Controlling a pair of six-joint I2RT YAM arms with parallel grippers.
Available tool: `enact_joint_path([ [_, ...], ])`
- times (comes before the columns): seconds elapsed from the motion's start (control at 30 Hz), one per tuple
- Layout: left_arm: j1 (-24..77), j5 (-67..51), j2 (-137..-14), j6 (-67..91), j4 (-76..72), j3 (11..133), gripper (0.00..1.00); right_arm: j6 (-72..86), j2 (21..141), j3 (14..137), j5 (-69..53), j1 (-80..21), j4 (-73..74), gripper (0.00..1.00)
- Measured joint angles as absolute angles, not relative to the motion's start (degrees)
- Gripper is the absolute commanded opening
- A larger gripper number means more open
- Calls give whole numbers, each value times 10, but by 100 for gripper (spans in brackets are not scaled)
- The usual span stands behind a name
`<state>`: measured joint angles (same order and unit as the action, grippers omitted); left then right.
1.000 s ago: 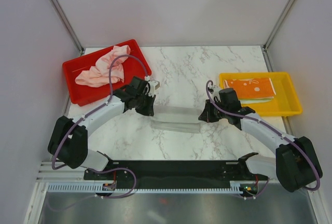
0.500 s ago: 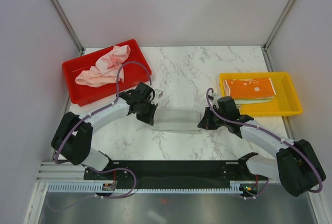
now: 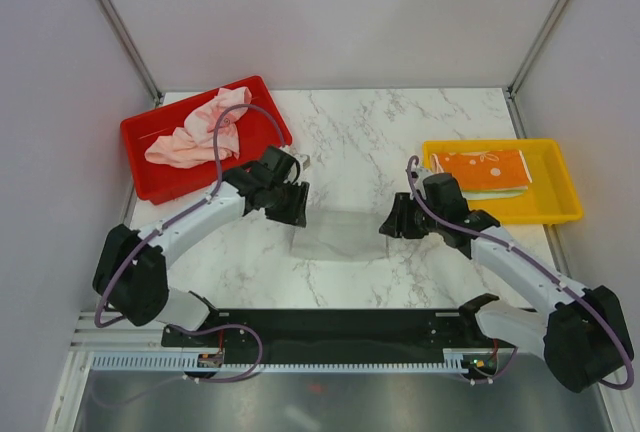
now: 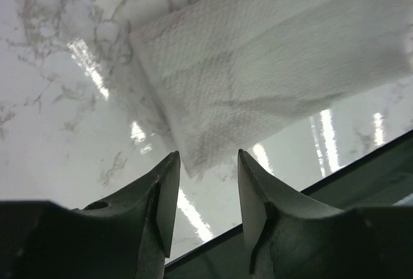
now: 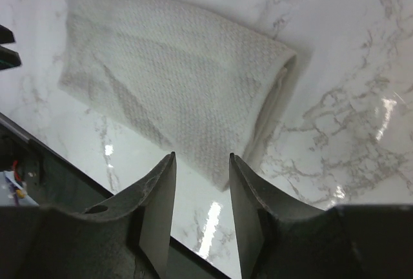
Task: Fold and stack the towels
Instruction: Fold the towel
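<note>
My right gripper grabs the middle of the folded towel's edge on the yellow tray side next, layers together, to stack the towel flat.
A grey-white towel (image 3: 338,236) lies folded flat on the marble table, between my two grippers. My left gripper (image 3: 297,212) hovers at its left end, open and holding nothing; in the left wrist view the towel's (image 4: 258,66) corner lies just beyond that gripper (image 4: 208,163). My right gripper (image 3: 390,224) sits at the towel's right end, also open. The right wrist view shows the folded edge of the towel (image 5: 174,79) just past that gripper (image 5: 201,159). A crumpled peach-pink towel lies in the red tray. An orange-printed towel (image 3: 480,167) lies folded over a pale one in the yellow tray.
The red tray (image 3: 135,134) stands at the back left and the yellow tray (image 3: 562,180) at the right. A black strip (image 3: 340,327) runs along the table's near edge between the arm bases. Grey walls close in the table's sides and back.
Both grippers were shut on the ends of the grey-white towel and lowered it; now both have opened and let go, and the towel lies folded on the table.
</note>
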<state>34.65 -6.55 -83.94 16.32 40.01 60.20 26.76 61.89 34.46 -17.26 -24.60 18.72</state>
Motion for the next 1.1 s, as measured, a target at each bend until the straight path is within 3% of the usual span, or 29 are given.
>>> enact_joint_path([
  [0.23, 357, -123, -825, 261, 267, 543, 48, 331, 653, 305, -203, -250, 72, 46],
  [0.5, 357, -117, -909, 316, 243, 493, 48, 342, 673, 222, -173, -250, 36, 44],
  [0.6, 357, -120, -897, 324, 243, 496, 50, 342, 663, 241, -161, -250, 54, 56],
  [0.63, 357, -121, -888, 327, 245, 498, 51, 344, 654, 248, -159, -251, 59, 68],
  [0.67, 357, -121, -879, 328, 248, 501, 52, 347, 641, 253, -154, -252, 64, 70],
  [0.83, 357, -105, -828, 333, 260, 547, 55, 355, 618, 279, -116, -264, 74, 77],
  [1.1, 303, -91, -799, 337, 277, 554, 56, 370, 710, 292, -44, -303, 74, 78],
])
